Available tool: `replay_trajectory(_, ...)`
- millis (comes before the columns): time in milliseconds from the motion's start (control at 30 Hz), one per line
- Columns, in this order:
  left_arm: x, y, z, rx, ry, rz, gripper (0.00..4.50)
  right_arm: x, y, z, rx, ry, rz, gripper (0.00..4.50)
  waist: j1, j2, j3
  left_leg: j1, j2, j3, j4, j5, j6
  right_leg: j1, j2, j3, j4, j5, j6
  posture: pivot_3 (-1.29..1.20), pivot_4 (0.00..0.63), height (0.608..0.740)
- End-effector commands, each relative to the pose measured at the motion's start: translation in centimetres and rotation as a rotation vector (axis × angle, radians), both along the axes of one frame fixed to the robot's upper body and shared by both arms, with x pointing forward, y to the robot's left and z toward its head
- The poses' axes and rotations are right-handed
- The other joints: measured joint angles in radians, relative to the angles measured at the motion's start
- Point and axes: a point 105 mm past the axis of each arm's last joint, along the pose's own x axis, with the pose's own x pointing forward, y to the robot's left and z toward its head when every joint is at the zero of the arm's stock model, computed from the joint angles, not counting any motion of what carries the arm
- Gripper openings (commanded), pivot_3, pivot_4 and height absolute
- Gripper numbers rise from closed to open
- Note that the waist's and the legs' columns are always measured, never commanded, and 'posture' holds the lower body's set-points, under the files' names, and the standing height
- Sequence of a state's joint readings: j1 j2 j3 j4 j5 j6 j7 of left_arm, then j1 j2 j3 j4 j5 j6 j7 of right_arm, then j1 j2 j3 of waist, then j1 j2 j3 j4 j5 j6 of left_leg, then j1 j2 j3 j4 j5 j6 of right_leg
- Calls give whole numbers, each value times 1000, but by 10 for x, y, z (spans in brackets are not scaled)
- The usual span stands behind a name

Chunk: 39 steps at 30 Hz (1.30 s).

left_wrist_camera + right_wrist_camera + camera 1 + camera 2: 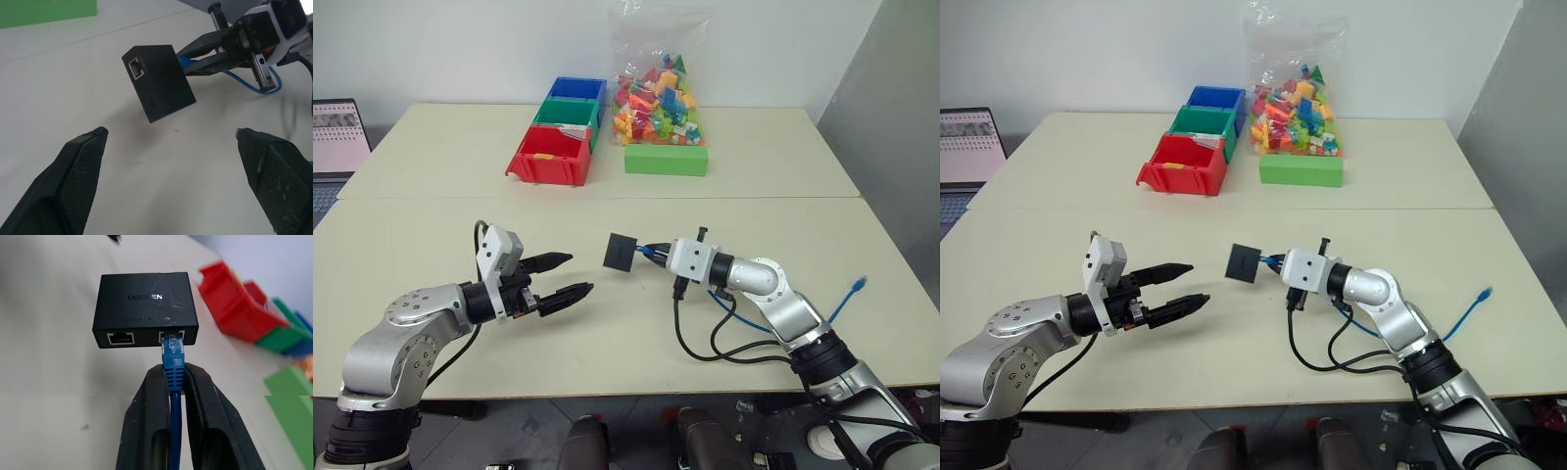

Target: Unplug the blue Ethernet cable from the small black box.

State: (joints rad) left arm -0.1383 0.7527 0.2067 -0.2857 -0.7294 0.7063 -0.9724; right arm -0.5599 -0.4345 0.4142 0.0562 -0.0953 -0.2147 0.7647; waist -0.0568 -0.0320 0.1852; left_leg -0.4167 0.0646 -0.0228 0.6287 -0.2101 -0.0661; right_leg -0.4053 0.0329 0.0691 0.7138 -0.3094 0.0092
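Observation:
My left gripper should next grip the small black box by its empty-port end (611, 252), as my right gripper's fingers crowd the plugged end.
The small black box (620, 252) hangs tilted in the air above the table, lifted by the blue Ethernet cable (173, 367), whose plug sits in one of its three ports. My right gripper (652, 252) is shut on the cable's blue boot just behind the plug. The rest of the cable loops under the right arm, and its free end (859, 284) lies on the table at the right. My left gripper (579, 273) is open just left of the box, fingers (83, 161) spread wide and pointing at its near end with an empty port (136, 68).
Red (548, 157), green (570, 117) and blue (578, 90) bins stand at the back of the table beside a green box (666, 159) and a bag of coloured blocks (658, 98). A laptop (337, 137) sits at the far left. Black arm cables (705, 338) trail below the right wrist.

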Motion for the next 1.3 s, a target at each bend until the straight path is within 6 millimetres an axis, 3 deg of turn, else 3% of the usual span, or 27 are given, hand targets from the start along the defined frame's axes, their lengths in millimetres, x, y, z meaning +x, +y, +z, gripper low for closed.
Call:
replay_trajectory(33,-8,-7,17,-51,1,-80,4500,-21,11,24,17,-119,142,126,1,0,0,0,0,0,0,0,0,0,0,0,0,0,0,0,150,740)
replay_trajectory(433,-7,-15,28,-213,92,-78,4500,-29,16,38,-4,-224,207,126,4,0,0,0,0,-1,1,0,0,1,0,0,0,1,-2,0,150,740)
replay_trajectory(467,-7,-15,28,-228,101,-79,4115,-30,17,39,-4,-228,208,126,4,0,0,0,0,-1,1,0,0,1,0,0,0,1,-2,0,150,740)
replay_trajectory(700,-13,-15,29,-246,139,-108,2904,-29,18,44,9,-278,209,125,4,0,0,0,0,-1,1,0,0,1,0,0,1,1,-2,0,150,740)
replay_trajectory(967,-15,-14,27,-244,155,-109,1027,-29,18,47,12,-320,207,125,5,0,0,0,0,-1,1,0,0,1,-1,0,1,1,-2,0,150,740)
replay_trajectory(1033,-14,-13,27,-242,155,-109,767,-29,19,47,5,-330,209,124,5,0,0,0,0,-1,1,0,0,1,-1,0,1,1,-2,0,150,740)
replay_trajectory(1200,-14,-14,26,-238,153,-109,777,-30,19,45,-22,-363,219,124,5,0,0,0,0,-1,1,0,0,1,-1,0,1,1,-2,0,150,740)
replay_trajectory(1267,-12,-14,26,-228,139,-106,777,-30,19,45,-32,-370,222,817,6,0,0,0,0,-1,1,0,0,1,-1,0,1,1,-2,0,150,740)
replay_trajectory(1300,-12,-15,25,-223,132,-106,777,-31,19,44,-38,-371,225,960,6,0,0,0,0,-1,1,0,0,1,-1,0,1,1,-2,0,150,740)
